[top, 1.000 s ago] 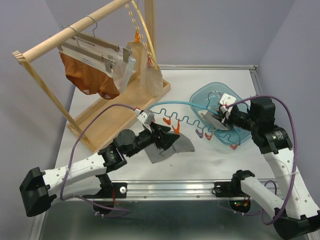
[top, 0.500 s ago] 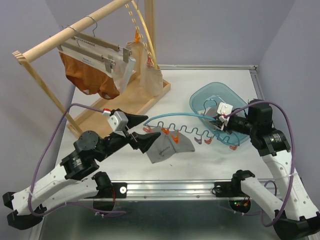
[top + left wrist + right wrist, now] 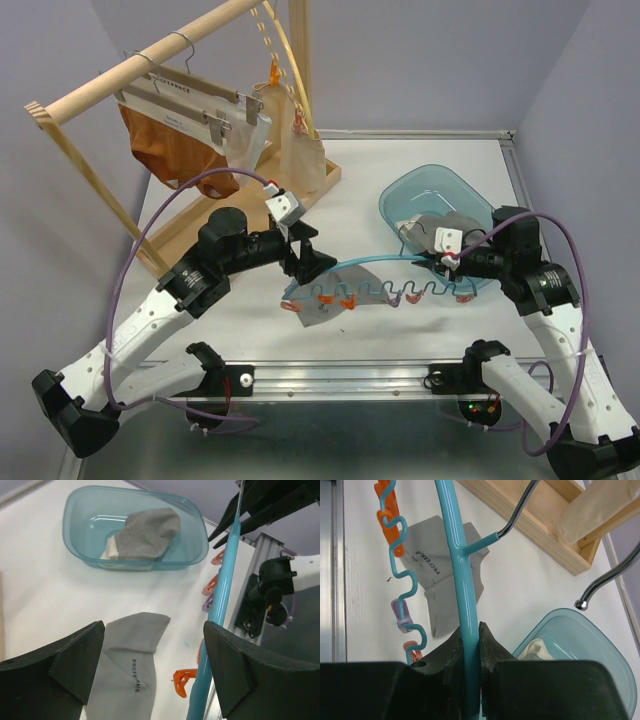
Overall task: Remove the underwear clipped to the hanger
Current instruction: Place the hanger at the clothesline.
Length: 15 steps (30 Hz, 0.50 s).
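My left gripper grabs the teal hanger's free bar end point(image 3: 332, 267) next, and the metal hook stays free to hang on the rack point(image 3: 150, 55).
A teal clip hanger point(image 3: 375, 272) with orange and purple clips is held over the table. My right gripper point(image 3: 447, 262) is shut on its bar point(image 3: 462, 580), the jaws pressed on both sides point(image 3: 469, 630). Grey underwear point(image 3: 320, 313) lies flat on the table under the hanger's left end. In the left wrist view it point(image 3: 132, 665) sits apart from an orange clip point(image 3: 184, 678). My left gripper point(image 3: 310, 262) is open and empty above it point(image 3: 154, 632). Rust-orange underwear point(image 3: 175, 150) and a beige pair point(image 3: 300, 155) hang on the wooden rack point(image 3: 150, 55).
A teal basin point(image 3: 400, 190) at the right holds grey underwear point(image 3: 147, 532) and a cream piece point(image 3: 112, 547). The rack's wooden base point(image 3: 250, 205) lies at the back left. A metal hook point(image 3: 520, 510) joins the teal bar. The table's metal front rail point(image 3: 340, 372) runs between the arm bases.
My left arm has risen and pulled back from the grey underwear with its jaws open. The teal hanger has shifted toward the near edge, still in my right gripper.
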Tool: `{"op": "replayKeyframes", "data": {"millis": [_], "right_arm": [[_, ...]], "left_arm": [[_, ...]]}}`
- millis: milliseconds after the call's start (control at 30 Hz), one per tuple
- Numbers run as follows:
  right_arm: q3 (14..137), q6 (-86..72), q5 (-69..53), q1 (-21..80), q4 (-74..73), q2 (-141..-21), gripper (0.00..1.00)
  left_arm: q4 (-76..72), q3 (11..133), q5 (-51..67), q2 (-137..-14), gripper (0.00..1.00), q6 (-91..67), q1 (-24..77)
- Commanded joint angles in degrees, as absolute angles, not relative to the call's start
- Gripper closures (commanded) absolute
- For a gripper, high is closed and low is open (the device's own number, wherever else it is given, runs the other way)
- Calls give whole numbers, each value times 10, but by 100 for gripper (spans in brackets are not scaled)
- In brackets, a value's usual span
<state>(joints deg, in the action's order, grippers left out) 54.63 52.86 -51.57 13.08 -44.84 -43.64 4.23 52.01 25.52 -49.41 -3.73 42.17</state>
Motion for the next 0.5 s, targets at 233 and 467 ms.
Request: {"op": "replayKeyframes", "data": {"millis": [233,467], "right_arm": [[536,549,-556,128,-442,-427,99],[543,547,-552,127,-442,-427,100]], "left_arm": [[39,510,437,-492,15,-62,417],[62,501,440,-488,17,-62,417]]}}
